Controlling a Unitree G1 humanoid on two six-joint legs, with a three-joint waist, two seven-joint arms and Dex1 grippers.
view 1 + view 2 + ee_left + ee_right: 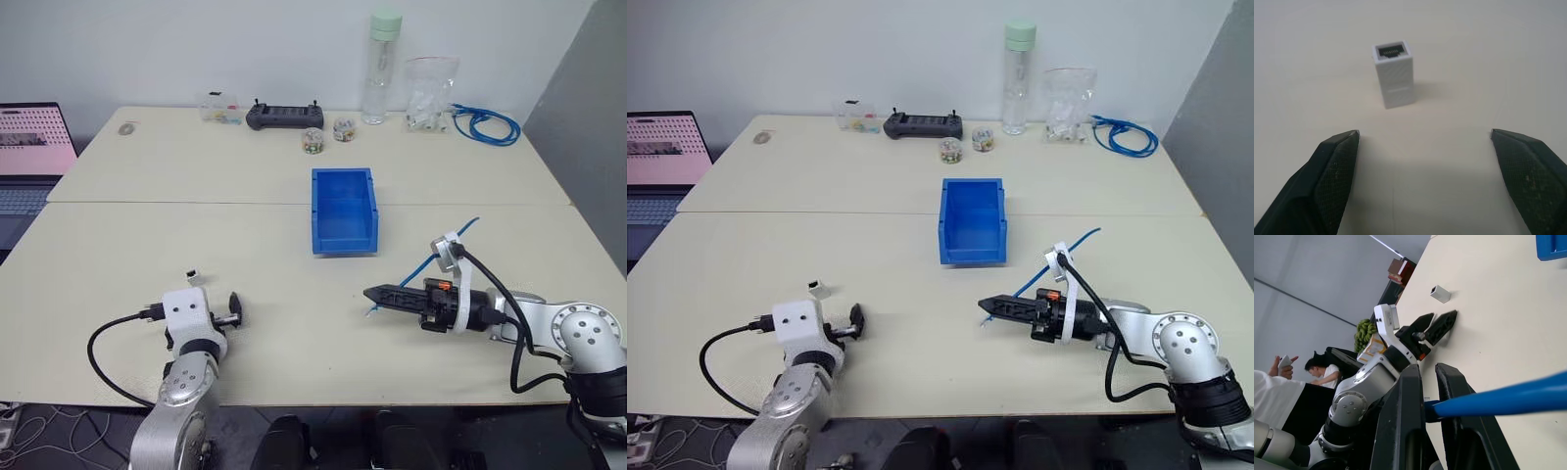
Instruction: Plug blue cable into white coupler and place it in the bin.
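My left gripper should first move about 4 cm outward to the white coupler (pixel 193 278), before it closes on the coupler. The coupler stands beyond my fingers, so closing now would miss the coupler.
The white coupler (pixel 1394 73) stands on end on the table, its dark socket face up. My left gripper (pixel 1425 134) is low over the table just short of it, open wide, with nothing between the fingers. From the head the coupler (pixel 193 278) sits just beyond my left wrist. My right gripper (pixel 374 293) points left above the table's front middle, shut on the blue cable (pixel 421 264), which trails back to the right. The cable (pixel 1508 399) passes between the right fingers. The blue bin (pixel 344 211) stands at the table's centre, beyond both grippers.
Along the far edge stand a black controller (pixel 284 116), two small jars (pixel 313 140), a tall bottle (pixel 382 69), a plastic bag (pixel 429 98) and a coiled blue cable (pixel 485 124). A laptop (pixel 29 157) sits at left. A seated person (pixel 1322 374) is beyond my left arm.
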